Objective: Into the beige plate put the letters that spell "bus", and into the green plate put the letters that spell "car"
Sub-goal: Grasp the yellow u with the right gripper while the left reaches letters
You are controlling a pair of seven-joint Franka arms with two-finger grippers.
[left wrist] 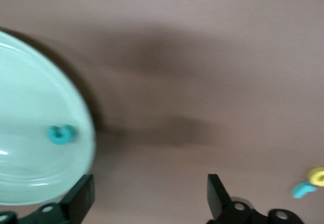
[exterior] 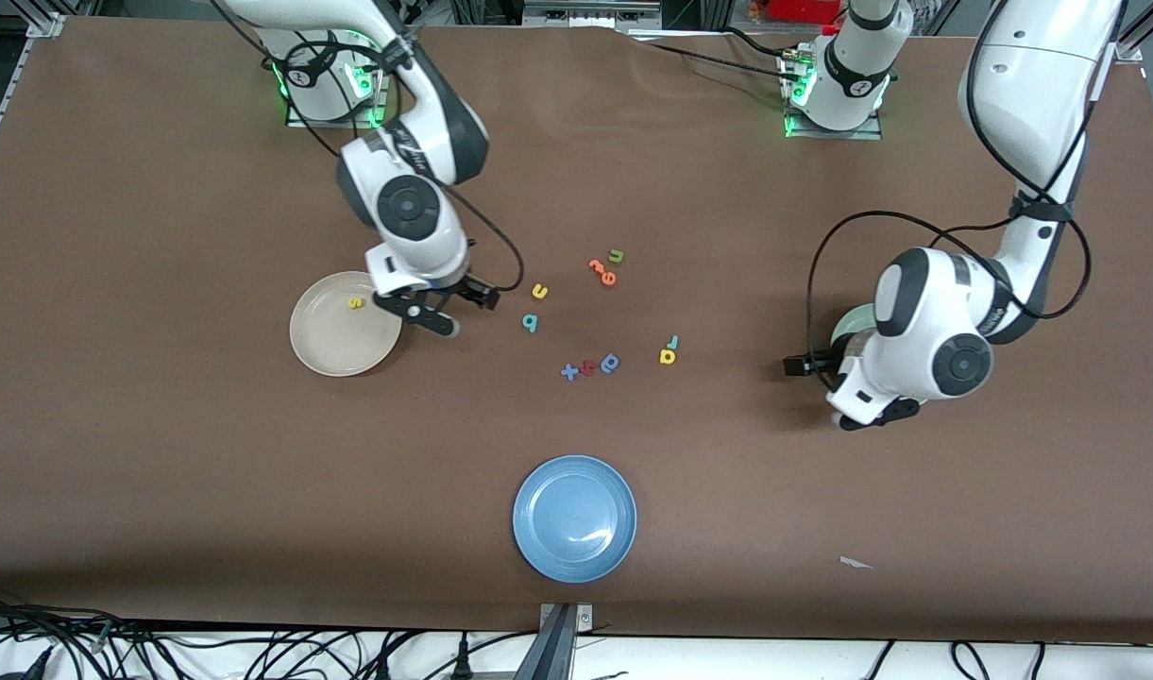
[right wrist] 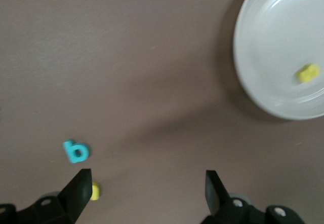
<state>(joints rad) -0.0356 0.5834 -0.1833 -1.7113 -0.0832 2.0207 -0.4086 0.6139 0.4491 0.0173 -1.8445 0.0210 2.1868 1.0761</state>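
Observation:
Next, my right gripper grabs the yellow u's parallel arms, to add the u to "bus" on the beige plate (exterior: 340, 349) (right wrist: 273, 41).
The beige plate (exterior: 340, 349) (right wrist: 273, 41) holds a yellow s (exterior: 355, 303) (right wrist: 308, 72). My right gripper (exterior: 430, 316) (right wrist: 147, 188) hangs open and empty over the table beside that plate's rim. A teal b (exterior: 530, 323) (right wrist: 76, 151) and a yellow u (exterior: 539, 292) (right wrist: 94, 190) lie close by. The green plate (exterior: 845, 326) (left wrist: 30, 107), mostly hidden under the left arm in the front view, holds a teal c (left wrist: 61, 134). My left gripper (exterior: 873, 416) (left wrist: 150, 193) is open and empty beside it. A yellow a (exterior: 668, 356) (left wrist: 317, 176) and a teal r (exterior: 673, 341) (left wrist: 302, 188) lie together mid-table.
Orange letters (exterior: 602, 272) and a green u (exterior: 617, 256) lie farther from the front camera than the b. A blue x (exterior: 569, 371), a red letter (exterior: 585, 367) and a blue round-bodied letter (exterior: 610, 363) sit in a row. A blue plate (exterior: 574, 518) lies near the front edge.

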